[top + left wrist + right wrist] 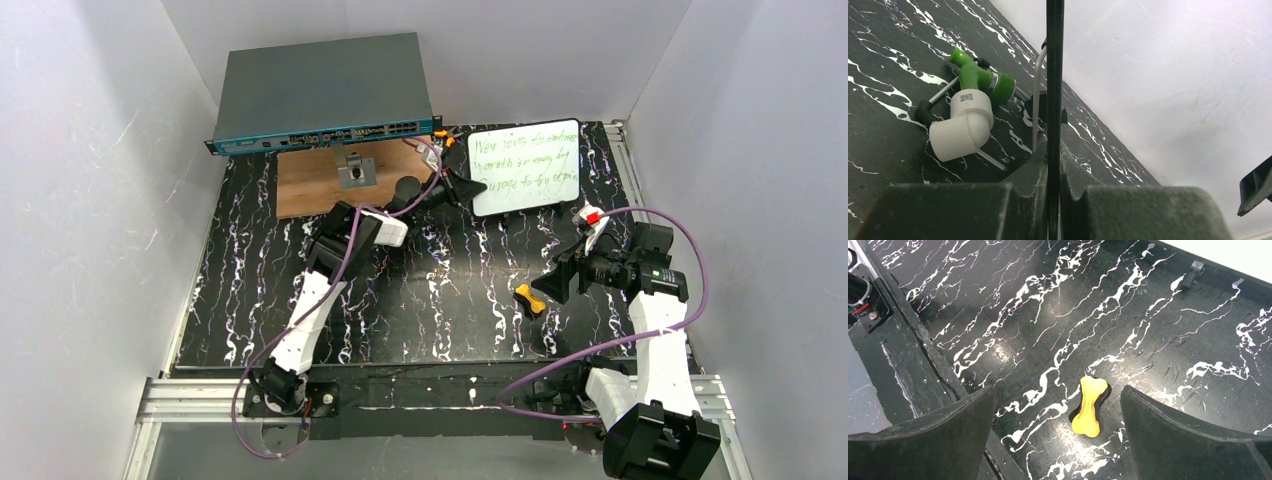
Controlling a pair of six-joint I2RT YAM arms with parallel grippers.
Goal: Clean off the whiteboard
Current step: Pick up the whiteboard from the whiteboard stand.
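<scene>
The left gripper's fingers are closed around the whiteboard's dark rim, so the whiteboard would come along by that rim if the left gripper lifted now.
The whiteboard (525,165) with green handwritten lines lies at the back right of the black marbled table. My left gripper (470,186) is shut on its left edge. In the left wrist view the board's thin dark rim (1054,75) runs edge-on between my closed jaws (1054,150), with the white wall behind the table (1173,75) to the right. A yellow bone-shaped eraser (529,299) with a black underside lies on the table. My right gripper (553,283) is open and empty just above it; in the right wrist view the eraser (1089,407) lies between the spread fingers (1058,392), nearer the right one.
A grey network switch (320,95) stands at the back left, with a brown wooden board (310,185) carrying a small metal part (355,172) in front of it. A green and white pipe fitting (970,115) lies by the whiteboard. White walls enclose the table.
</scene>
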